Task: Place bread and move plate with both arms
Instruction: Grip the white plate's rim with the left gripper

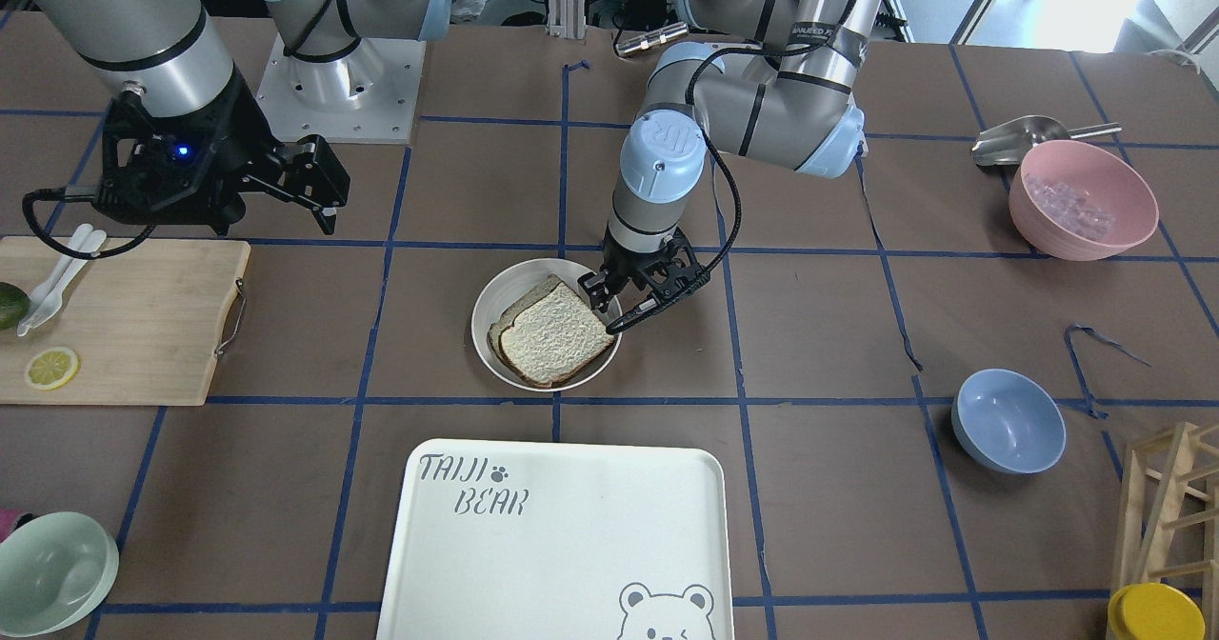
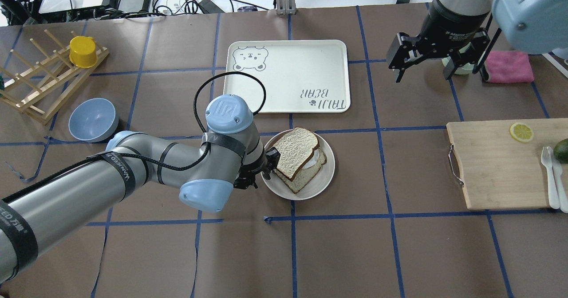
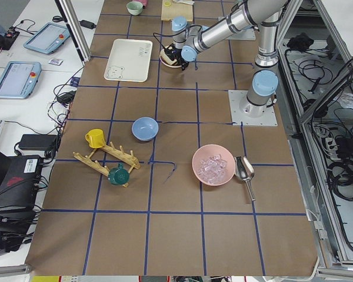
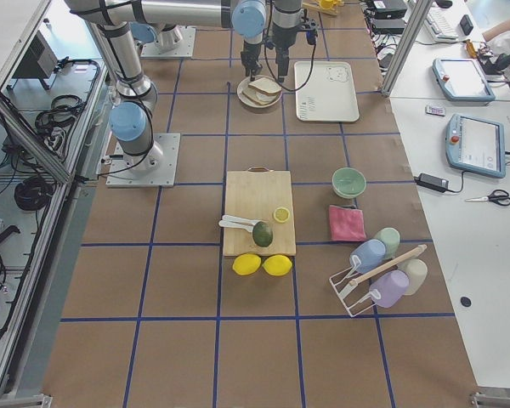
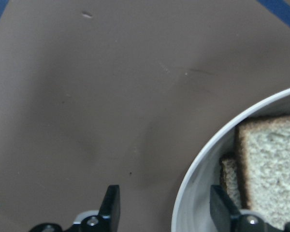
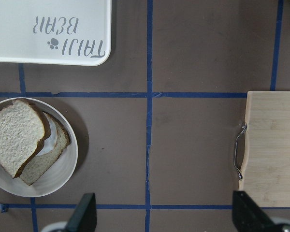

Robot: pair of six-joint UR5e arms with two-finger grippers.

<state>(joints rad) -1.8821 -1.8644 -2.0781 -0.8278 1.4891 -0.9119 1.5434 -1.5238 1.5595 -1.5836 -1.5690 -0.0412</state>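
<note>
My left gripper is to grab the plate by its rim next, so that it can move the plate with the bread onto the tray (image 1: 550,537).
The white round plate (image 2: 326,170) sits mid-table and holds the pale bread (image 2: 295,151), which leans on a second slice (image 2: 308,177). My left gripper (image 2: 266,165) is open at the plate's edge on the robot's left. In the left wrist view it (image 5: 166,212) straddles the rim (image 5: 193,174), one finger outside and one inside beside the bread (image 5: 270,164). My right gripper (image 2: 421,69) is open and empty, held high above the table, right of the bear tray. Its wrist view shows plate (image 6: 63,179) and bread (image 6: 14,135) below left of it (image 6: 166,217).
The bear-printed tray (image 2: 288,67) lies just beyond the plate. A wooden cutting board (image 2: 492,165) with a lemon slice, cutlery and an avocado is on the right. A blue bowl (image 2: 93,119), a dish rack (image 2: 40,85) and a pink cloth (image 2: 508,66) stand farther out.
</note>
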